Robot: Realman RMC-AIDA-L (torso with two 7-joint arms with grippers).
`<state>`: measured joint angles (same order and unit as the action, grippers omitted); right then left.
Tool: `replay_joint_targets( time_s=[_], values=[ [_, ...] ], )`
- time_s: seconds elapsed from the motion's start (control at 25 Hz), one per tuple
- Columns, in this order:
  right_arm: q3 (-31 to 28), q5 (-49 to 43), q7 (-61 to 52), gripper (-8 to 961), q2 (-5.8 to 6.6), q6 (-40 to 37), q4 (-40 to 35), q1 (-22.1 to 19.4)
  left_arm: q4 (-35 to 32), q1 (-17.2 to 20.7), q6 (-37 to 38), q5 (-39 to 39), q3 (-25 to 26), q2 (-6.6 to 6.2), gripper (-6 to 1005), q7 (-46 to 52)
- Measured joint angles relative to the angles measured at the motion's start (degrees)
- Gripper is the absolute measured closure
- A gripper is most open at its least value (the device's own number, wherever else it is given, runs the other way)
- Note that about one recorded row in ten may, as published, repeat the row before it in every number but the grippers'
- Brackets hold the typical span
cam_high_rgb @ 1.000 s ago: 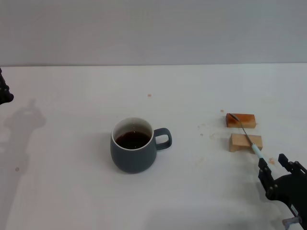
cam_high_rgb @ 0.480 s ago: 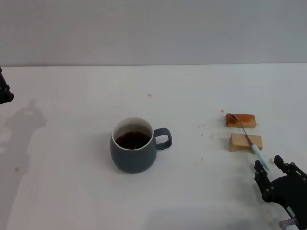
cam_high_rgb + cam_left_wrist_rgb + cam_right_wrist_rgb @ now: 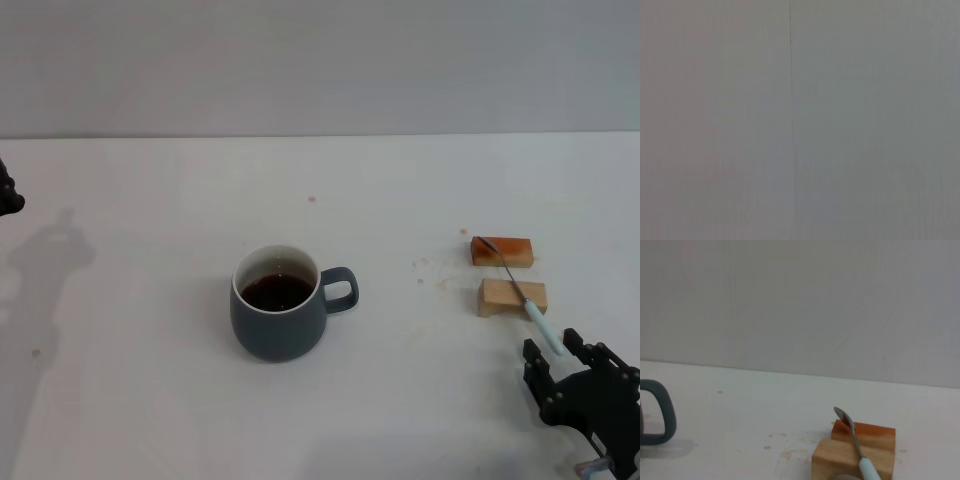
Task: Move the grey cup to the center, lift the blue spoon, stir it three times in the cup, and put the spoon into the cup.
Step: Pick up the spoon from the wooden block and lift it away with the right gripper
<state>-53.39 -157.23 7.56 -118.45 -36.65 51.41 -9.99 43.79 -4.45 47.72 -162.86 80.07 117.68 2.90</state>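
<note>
My right gripper's fingers are beside the spoon's pale handle end. My right gripper is ready and needs to close on the handle end now.
The grey cup stands near the middle of the white table, handle toward the right, with dark liquid inside. Only its handle shows in the right wrist view. The blue spoon lies across two wooden blocks at the right, bowl on the far block and pale handle pointing toward the near edge. It also shows in the right wrist view. My right gripper is open at the bottom right, its fingers on either side of the handle's end, not closed on it. My left gripper is parked at the far left edge.
Two small wooden blocks, one reddish and one pale, hold the spoon off the table. A grey wall runs behind the table. The left wrist view shows only that grey wall.
My right gripper has shifted slightly left and toward the near edge, so the spoon handle's end now lies between its fingers. The cup, spoon and left arm have not moved.
</note>
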Motion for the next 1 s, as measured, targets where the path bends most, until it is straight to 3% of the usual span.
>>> replay_joint_targets(
  time_s=[0.72, 1.0],
  values=[
    [0.0, 0.0, 0.0, 505, -0.11, -0.4, -0.3, 0.4, 0.7, 0.0, -0.2, 0.0, 0.0, 0.00, 1001, -0.1],
    [0.0, 0.0, 0.0, 717, -0.11, -0.5, 0.1, 0.1, 1.0, 0.0, -0.5, 0.0, 0.1, 0.00, 1001, -0.8]
  ],
)
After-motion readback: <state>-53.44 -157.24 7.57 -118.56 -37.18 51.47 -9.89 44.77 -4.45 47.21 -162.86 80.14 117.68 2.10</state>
